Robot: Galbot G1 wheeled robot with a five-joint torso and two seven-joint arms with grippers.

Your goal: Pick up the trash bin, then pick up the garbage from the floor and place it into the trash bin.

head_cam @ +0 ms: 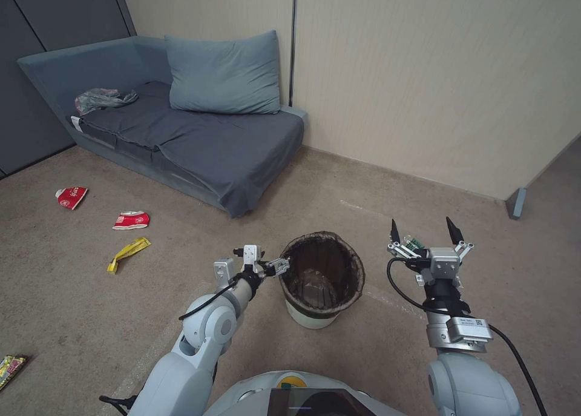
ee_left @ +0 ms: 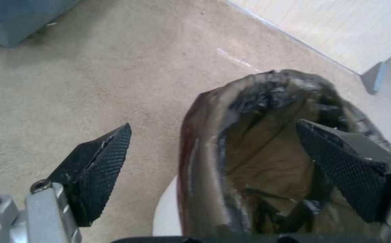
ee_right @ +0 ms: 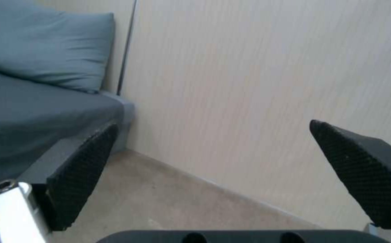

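The trash bin is too wide across its round body for my left gripper, so my left gripper should grab the bin by its liner-covered rim next.
The trash bin, white with a dark liner bag folded over its rim, stands on the carpet in front of me. My left gripper is open at the bin's left rim. In the left wrist view the left gripper straddles the trash bin, one finger outside the wall and one inside the liner. My right gripper hangs open and empty to the right of the bin; the right wrist view has the right gripper facing the wall. Garbage lies far left: two crushed red-and-white cups and a yellow wrapper.
A grey-blue sofa with a pillow and a crumpled plastic bag stands at the back left. Another wrapper lies at the lower left edge. Beige walls close the back and right; open carpet lies between bin and litter.
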